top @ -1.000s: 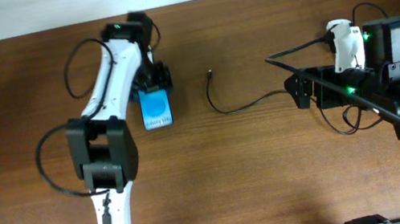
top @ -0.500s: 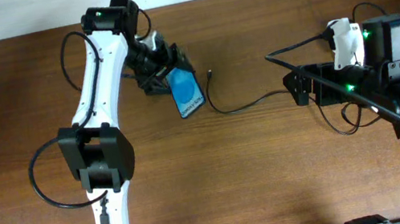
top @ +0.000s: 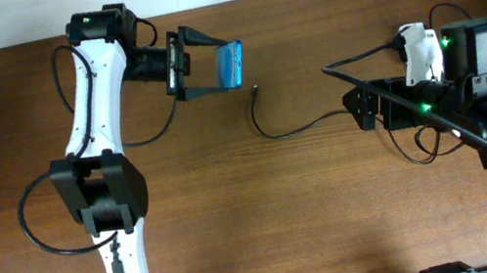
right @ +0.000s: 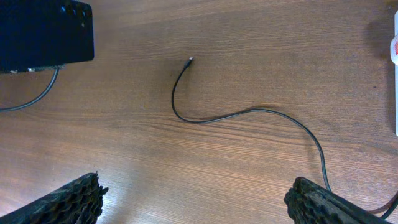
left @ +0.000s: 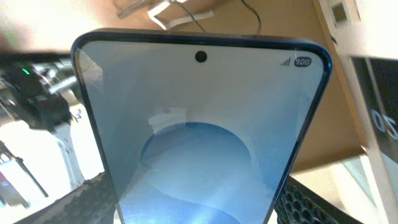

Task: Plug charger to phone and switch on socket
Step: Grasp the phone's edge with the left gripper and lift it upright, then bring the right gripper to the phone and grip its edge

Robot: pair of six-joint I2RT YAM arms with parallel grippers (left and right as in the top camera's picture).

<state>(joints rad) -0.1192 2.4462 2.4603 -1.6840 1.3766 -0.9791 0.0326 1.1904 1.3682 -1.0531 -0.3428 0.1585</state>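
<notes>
The right gripper grabs the phone's loose end (top: 237, 63) (right: 83, 33) across screen and back next, leaving the phone's long sides for regripping to plug the charger.
The phone (top: 230, 64), with its blue screen, is lifted off the table and tilted on edge. My left gripper (top: 227, 66) is shut on its two long sides. In the left wrist view the phone (left: 199, 137) fills the frame between the dark fingers (left: 311, 205). The charger (top: 297, 128) lies loose on the wood, its plug tip (top: 256, 87) just right of and below the phone. My right gripper (top: 359, 108) is open above the cable's right part. The right wrist view shows the charger (right: 249, 111) and its tip (right: 189, 60) ahead of the wide-apart fingers (right: 65, 200). The socket (right: 395, 74) shows only as a white edge.
A white block (top: 418, 50) stands beside the right arm's black housing (top: 479, 47) at the back right. The left arm (top: 96, 112) stretches along the left side. A black boxy part with a cable (right: 43, 31) sits at the top left of the right wrist view.
My left gripper has raised the phone off the table, swung it right towards the cable tip and turned it on edge. The right arm and the charger have not moved.
</notes>
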